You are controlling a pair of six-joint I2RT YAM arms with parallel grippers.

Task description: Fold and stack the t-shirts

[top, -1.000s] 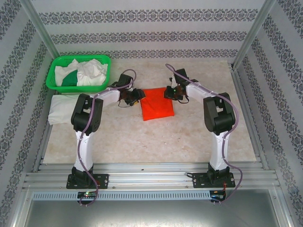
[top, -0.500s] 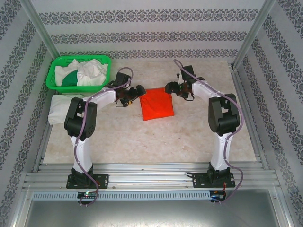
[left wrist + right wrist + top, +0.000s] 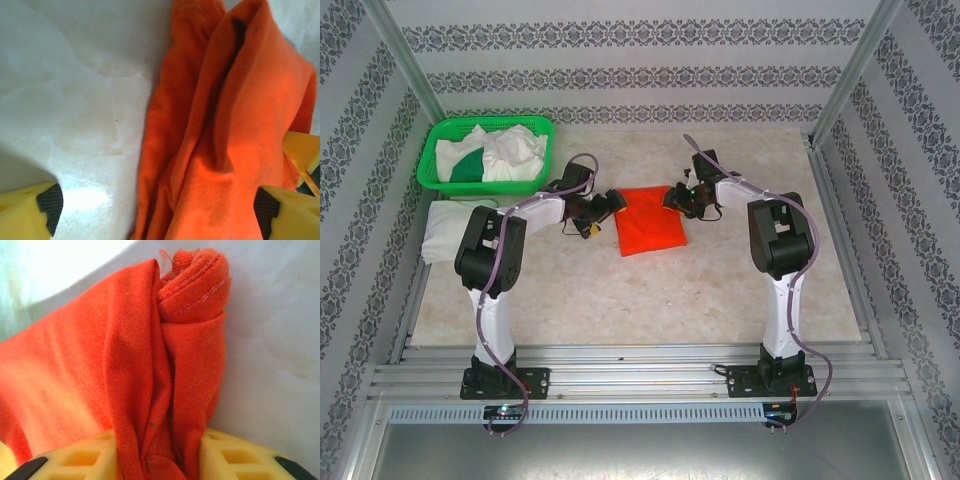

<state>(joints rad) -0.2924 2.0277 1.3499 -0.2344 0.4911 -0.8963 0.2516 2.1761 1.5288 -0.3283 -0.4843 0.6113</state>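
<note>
I will next grab the orange-red t-shirt with my left gripper by its rumpled left edge nearest the basket (image 3: 183, 186), layers together, to stack it still folded on the white tee.
An orange-red t-shirt (image 3: 651, 222) lies folded into a small rectangle at the middle of the table. At its left far edge my left gripper (image 3: 604, 207) stands wide open. In the left wrist view the gripper (image 3: 157, 210) straddles the shirt's rumpled edge (image 3: 225, 125), one black pad (image 3: 48, 202) over bare table. My right gripper (image 3: 674, 198) is at the shirt's right far corner. In the right wrist view the gripper (image 3: 160, 462) is shut on a bunched fold of the orange cloth (image 3: 75, 375), yellow fingers (image 3: 235, 455) pressing both sides.
A green mesh basket (image 3: 437, 135) at the far left holds white tees (image 3: 515, 152) and a dark green one (image 3: 468, 168). A folded white tee (image 3: 445, 230) lies on the table in front of it. The marble tabletop (image 3: 650, 300) spreads toward me; patterned walls enclose the cell.
At the shirt's far corners the left gripper lifted slightly and the right one came down. The left jaws have opened wide; the right jaws opened, then closed on the orange cloth.
</note>
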